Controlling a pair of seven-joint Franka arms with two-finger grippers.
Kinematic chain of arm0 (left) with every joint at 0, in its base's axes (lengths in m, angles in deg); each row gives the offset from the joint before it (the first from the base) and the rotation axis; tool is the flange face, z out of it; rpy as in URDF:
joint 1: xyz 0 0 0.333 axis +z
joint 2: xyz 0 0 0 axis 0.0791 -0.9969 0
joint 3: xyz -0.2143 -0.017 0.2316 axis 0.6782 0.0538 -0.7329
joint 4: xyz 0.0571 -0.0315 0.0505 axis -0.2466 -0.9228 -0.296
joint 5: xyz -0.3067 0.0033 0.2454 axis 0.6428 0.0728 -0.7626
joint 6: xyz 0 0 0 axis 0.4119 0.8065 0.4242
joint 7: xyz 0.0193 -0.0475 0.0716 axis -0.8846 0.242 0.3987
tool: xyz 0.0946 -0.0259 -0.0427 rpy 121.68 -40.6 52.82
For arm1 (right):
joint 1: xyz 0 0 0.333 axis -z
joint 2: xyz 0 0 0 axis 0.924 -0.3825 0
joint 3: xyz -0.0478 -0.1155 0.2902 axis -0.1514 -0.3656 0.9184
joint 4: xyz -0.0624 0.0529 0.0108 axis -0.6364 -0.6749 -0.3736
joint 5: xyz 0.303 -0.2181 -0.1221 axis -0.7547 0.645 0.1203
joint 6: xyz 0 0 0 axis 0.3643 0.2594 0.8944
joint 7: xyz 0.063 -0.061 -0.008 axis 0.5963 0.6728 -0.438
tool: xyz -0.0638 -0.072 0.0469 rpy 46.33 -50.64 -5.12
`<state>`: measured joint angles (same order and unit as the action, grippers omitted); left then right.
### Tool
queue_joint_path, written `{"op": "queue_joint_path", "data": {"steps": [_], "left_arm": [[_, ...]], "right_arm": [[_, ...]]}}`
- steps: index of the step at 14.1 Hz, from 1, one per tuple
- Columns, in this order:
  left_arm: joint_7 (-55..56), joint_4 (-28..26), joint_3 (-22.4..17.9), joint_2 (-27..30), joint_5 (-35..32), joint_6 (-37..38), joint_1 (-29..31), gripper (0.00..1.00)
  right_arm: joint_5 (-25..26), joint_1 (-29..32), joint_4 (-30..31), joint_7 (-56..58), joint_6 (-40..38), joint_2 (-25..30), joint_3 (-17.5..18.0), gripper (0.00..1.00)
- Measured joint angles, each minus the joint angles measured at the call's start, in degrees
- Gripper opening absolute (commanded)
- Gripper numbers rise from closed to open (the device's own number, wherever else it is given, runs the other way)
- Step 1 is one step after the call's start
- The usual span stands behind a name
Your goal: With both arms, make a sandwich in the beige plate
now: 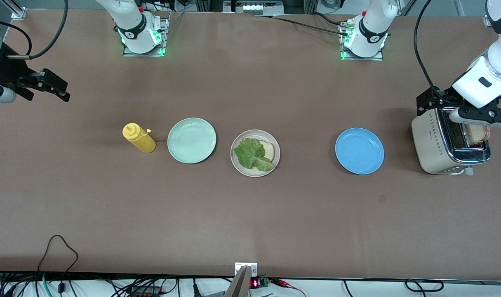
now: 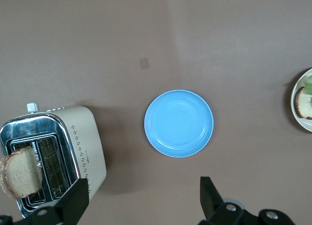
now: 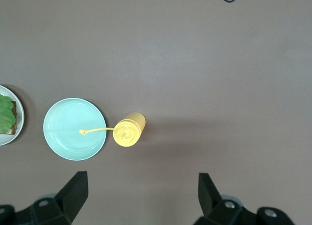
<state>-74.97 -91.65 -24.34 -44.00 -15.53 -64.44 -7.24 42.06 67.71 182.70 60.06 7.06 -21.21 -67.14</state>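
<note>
The slice of bread in the toaster has to top the lettuce on the beige plate (image 1: 255, 173), so my left gripper will next grab the slice by its crust edge (image 1: 487, 133).
The beige plate (image 1: 255, 173) holds one slice of bread (image 1: 269, 149) with a ruffled green lettuce leaf (image 1: 252, 154) lying on it. A second slice of bread (image 1: 476, 133) stands up out of a slot of the toaster (image 1: 433, 144) at the left arm's end of the table. My left gripper (image 1: 477, 116) hangs open and empty over the toaster. In the left wrist view its gripper (image 2: 144, 198) spans the toaster's (image 2: 85, 147) side, with the bread (image 2: 19, 171) apart from it. My right gripper (image 1: 52, 84) is open and empty, raised over the table's right-arm end.
A blue plate (image 1: 359, 150) lies between the beige plate and the toaster. A mint-green plate (image 1: 191, 140) and a yellow squeeze bottle (image 1: 139, 138) stand toward the right arm's end. Both also show in the right wrist view: the plate (image 3: 63, 137) and the bottle (image 3: 127, 130).
</note>
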Motion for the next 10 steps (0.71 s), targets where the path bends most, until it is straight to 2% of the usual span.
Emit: {"op": "queue_joint_path", "data": {"steps": [5, 10], "left_arm": [[0.05, -0.22, -0.47, -0.98, -0.71, 1.49, 2.22, 1.0], [-7.29, -0.48, -1.18, -8.22, -4.01, 0.37, 14.12, 1.0]], "right_arm": [[0.0, 0.01, 0.0, 0.0, 0.03, -0.06, 0.0, 1.0], [0.01, 0.08, 0.0, 0.0, 0.06, -0.49, -0.02, 1.0]]}}
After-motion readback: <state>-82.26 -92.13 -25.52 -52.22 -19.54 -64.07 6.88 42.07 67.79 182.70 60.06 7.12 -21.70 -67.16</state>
